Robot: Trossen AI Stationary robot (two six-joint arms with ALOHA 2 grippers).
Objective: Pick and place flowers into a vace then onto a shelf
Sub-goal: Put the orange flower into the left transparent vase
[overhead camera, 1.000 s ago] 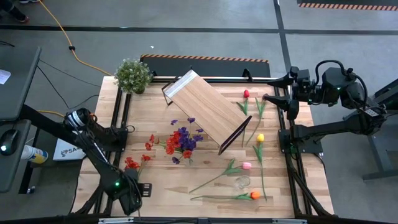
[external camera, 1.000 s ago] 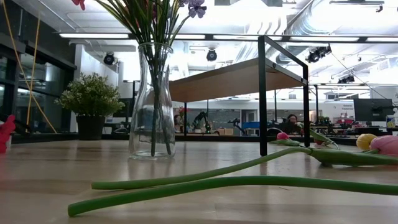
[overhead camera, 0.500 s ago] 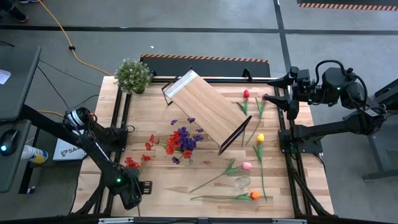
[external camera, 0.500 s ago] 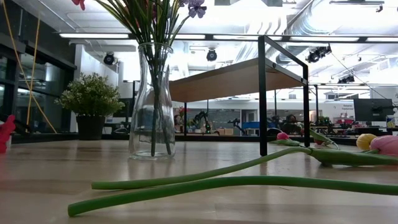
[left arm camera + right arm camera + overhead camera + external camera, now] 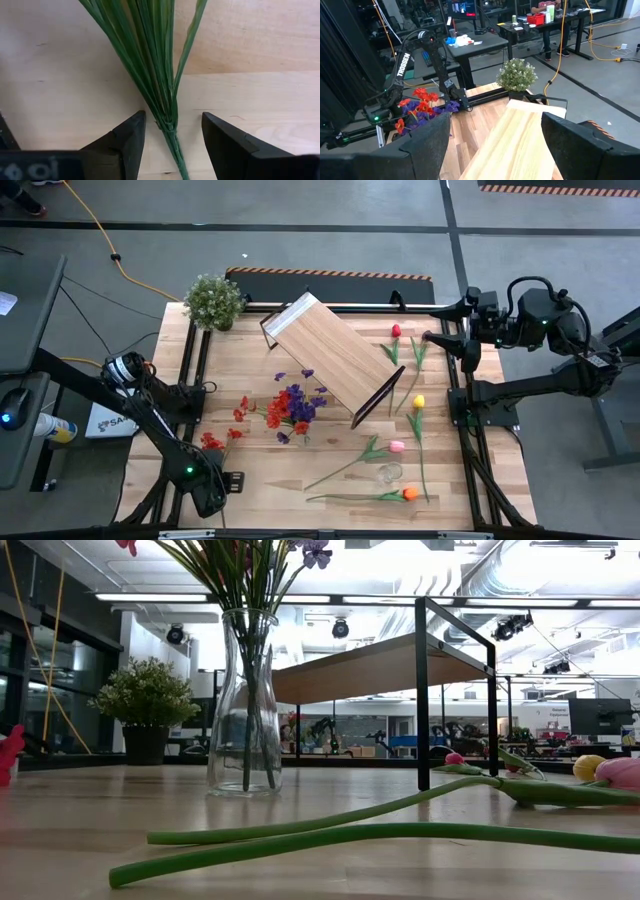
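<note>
My left gripper should close now: its low fingers, near the table, are on either side. Closing now would hold the narrow green stalk [image 5: 171,127].
A red-blossom spray [image 5: 212,443] lies on the table at the near left. Its bundle of green stems [image 5: 159,75] narrows to one stalk [image 5: 172,134]. My left gripper [image 5: 217,496] [image 5: 172,135] points down over that stalk, open, one finger on each side of it and a gap to each. A glass vase [image 5: 245,700] [image 5: 291,410] holding purple and red flowers stands mid-table. Tulips lie flat at the right: red [image 5: 395,331], yellow [image 5: 418,401], pink [image 5: 397,446], orange [image 5: 409,493]. The shelf [image 5: 330,360] stands slantwise behind the vase. My right gripper [image 5: 436,324] [image 5: 495,150] waits open, high at the far right.
A bushy potted plant [image 5: 213,301] stands at the far left corner. A small clear glass thing [image 5: 388,473] sits between the pink and orange tulips. Two long tulip stems [image 5: 350,830] lie across the near part of the table. The black frame rails [image 5: 190,380] run along both table sides.
My left gripper has sunk a little toward the table over the red spray's stalk, then kept still. Its fingers have stayed equally far apart. The flowers, vase and shelf have not moved.
</note>
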